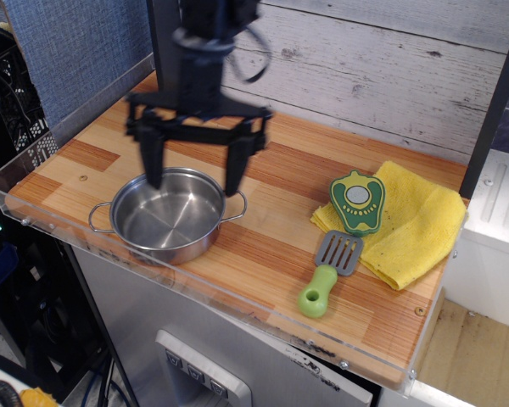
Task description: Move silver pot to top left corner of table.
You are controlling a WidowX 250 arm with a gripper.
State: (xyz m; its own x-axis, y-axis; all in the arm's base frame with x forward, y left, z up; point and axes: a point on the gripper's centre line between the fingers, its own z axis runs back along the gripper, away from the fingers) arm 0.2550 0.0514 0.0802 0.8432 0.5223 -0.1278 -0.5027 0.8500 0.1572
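Next, my gripper takes hold of the pot by its rim (215, 188), to bring the silver pot (163, 218) to the top left corner of the table.
The silver pot (163, 218) sits upright and empty near the front left edge of the wooden table (263, 246), with a wire loop handle on each side. My black gripper (193, 179) is open wide and hangs just over the pot's far rim. Its left finger (153, 158) stands above the rim's left part. Its right finger (235, 165) stands near the pot's right handle. It holds nothing.
A yellow cloth (407, 222) lies at the right with a green pepper-shaped toy (356, 202) on it. A green-handled grey spatula (329, 274) lies in front of it. A clear acrylic rim (76, 229) edges the table. A white plank wall stands behind.
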